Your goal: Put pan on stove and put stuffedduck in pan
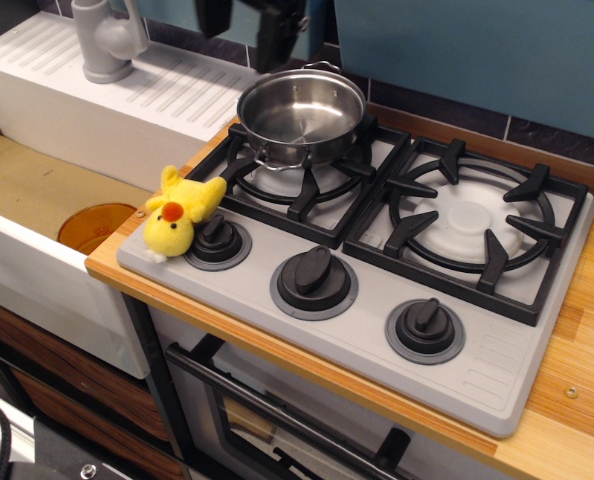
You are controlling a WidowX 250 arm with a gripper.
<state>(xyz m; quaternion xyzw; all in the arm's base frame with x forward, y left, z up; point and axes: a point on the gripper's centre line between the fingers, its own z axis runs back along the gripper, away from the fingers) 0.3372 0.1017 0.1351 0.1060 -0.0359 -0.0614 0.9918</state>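
I need to grab the yellow stuffedduck by its plush body (194, 197) with my gripper next, so that I can drop it into the empty pan (302, 118).
The shiny steel pan (302, 115) sits empty on the back part of the left burner grate of the grey stove (507, 365). The yellow stuffedduck (180, 215) lies on the stove's front left corner, touching the left knob (217, 240). My gripper (245, 38) hangs at the top edge, above and slightly left of the pan. Its two dark fingers (277, 40) are apart and hold nothing. Most of the gripper is cut off by the frame.
A white sink (37, 200) with an orange bowl in it and a grey tap (107, 40) lies to the left. The right burner grate (472, 220) is bare. A wooden counter (577, 380) surrounds the stove, with a blue wall behind.
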